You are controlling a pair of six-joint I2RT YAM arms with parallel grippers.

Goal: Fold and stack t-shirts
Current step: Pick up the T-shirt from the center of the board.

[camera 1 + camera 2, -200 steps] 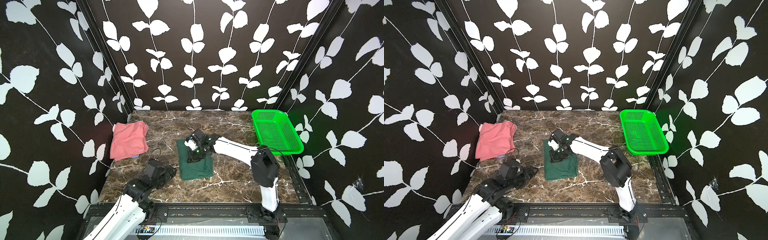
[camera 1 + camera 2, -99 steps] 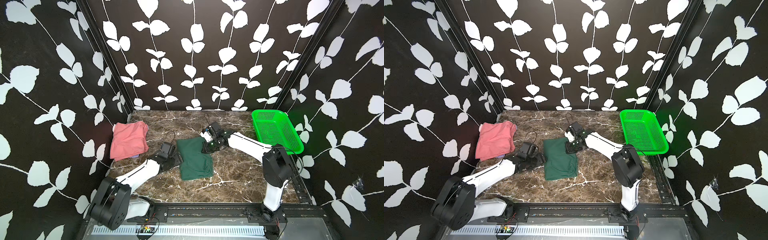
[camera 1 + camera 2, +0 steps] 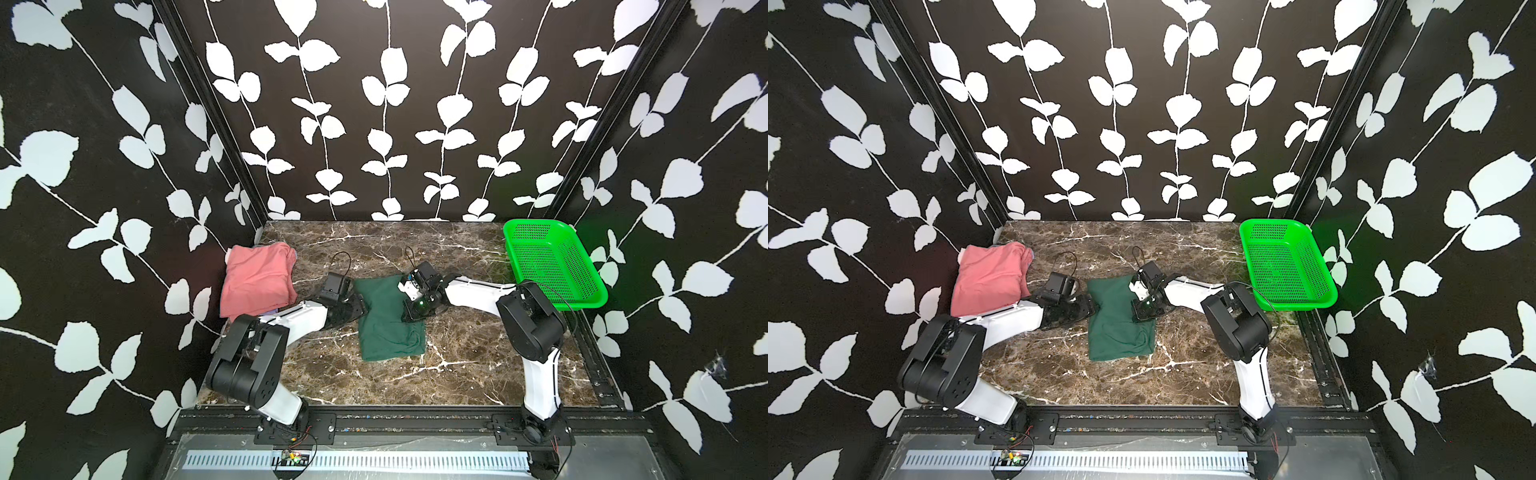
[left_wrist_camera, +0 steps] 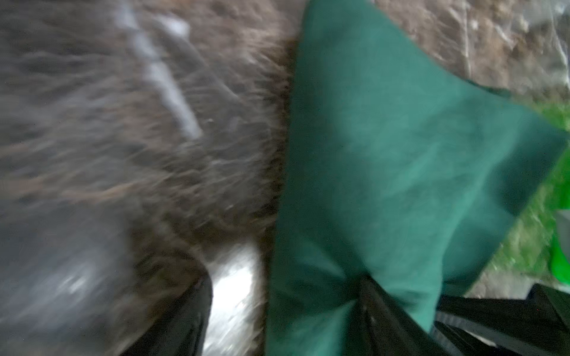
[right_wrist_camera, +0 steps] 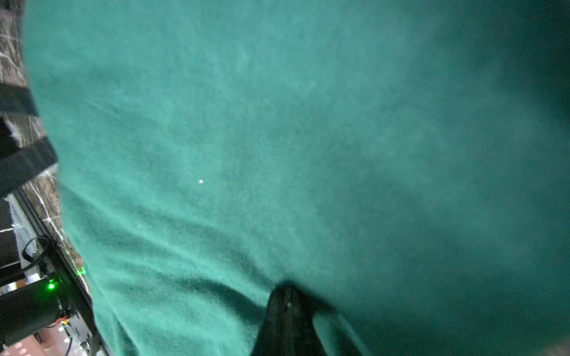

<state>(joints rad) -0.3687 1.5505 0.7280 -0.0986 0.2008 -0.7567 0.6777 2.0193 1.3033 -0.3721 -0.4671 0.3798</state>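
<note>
I will next grab the folded green t-shirt with my left gripper by its edge facing the salmon-pink t-shirt, to stack it on top.
A dark green t-shirt lies folded in the middle of the marble table. My left gripper is low at its left edge and open. In the left wrist view its jaws straddle that edge, one finger on the green t-shirt, the other on bare marble. My right gripper is shut, its tip pressed onto the cloth near the right edge. A folded salmon-pink t-shirt lies at the back left.
A bright green perforated basket stands at the back right, partly over the table's edge. Black leaf-patterned walls close in three sides. A black rail with both arm bases runs along the front.
My left arm swung from the front left of the table up to the green t-shirt's left edge. My right gripper left the shirt's middle, went off to the right, then came back onto its right edge.
</note>
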